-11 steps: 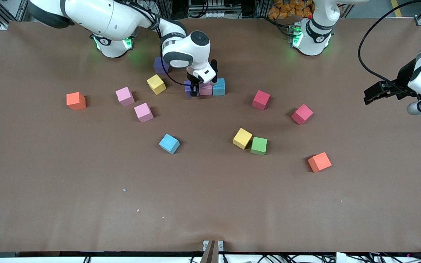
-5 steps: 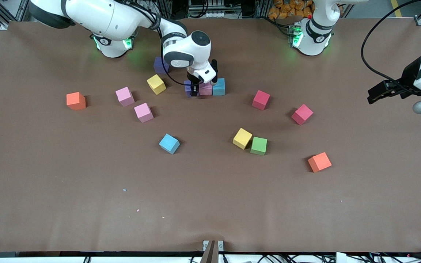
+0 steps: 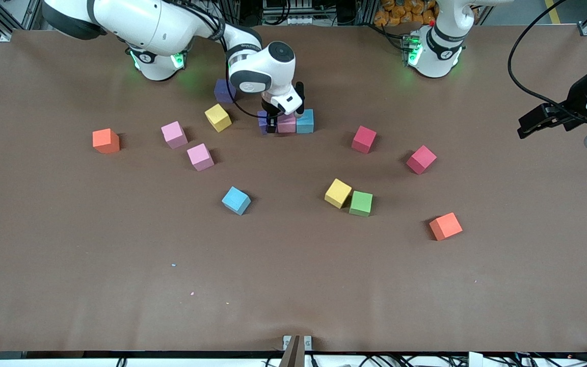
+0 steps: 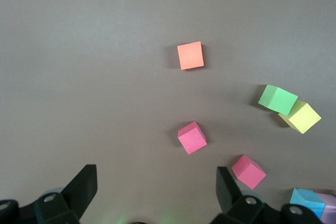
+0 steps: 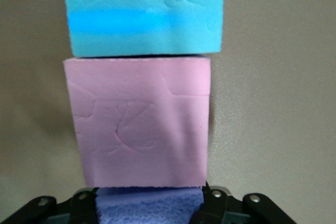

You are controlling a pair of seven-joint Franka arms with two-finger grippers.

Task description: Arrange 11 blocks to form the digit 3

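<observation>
The purple block [image 5: 148, 205] sits flush beside the pink block [image 5: 139, 124] in the right wrist view and would stay in the row, so my right gripper needs to open.
My right gripper [image 3: 269, 123] is shut on a purple block [image 3: 261, 121], which lies against a pink block [image 3: 287, 124] that touches a blue block [image 3: 305, 121] in one row. In the right wrist view the purple block [image 5: 147, 207] fills the gap between the fingers of the right gripper [image 5: 149, 211], flush with the pink block [image 5: 139, 124]. Loose blocks: purple [image 3: 223, 90], yellow [image 3: 218, 118], two pink [image 3: 174, 134] [image 3: 200, 156], blue [image 3: 236, 200], yellow [image 3: 338, 193], green [image 3: 361, 203], two crimson [image 3: 364, 139] [image 3: 421, 159]. My left gripper [image 3: 530, 125] hangs open and empty over the left arm's end of the table.
One orange cube [image 3: 106, 140] sits toward the right arm's end, another orange cube [image 3: 445, 226] nearer the front camera than the crimson blocks. The left wrist view shows the left gripper [image 4: 155, 192] above bare table, with the orange cube [image 4: 190, 55] and a crimson block [image 4: 192, 137] ahead.
The left arm has drawn back toward its own end of the table, its gripper still open. The right gripper stays on the purple block in the row.
</observation>
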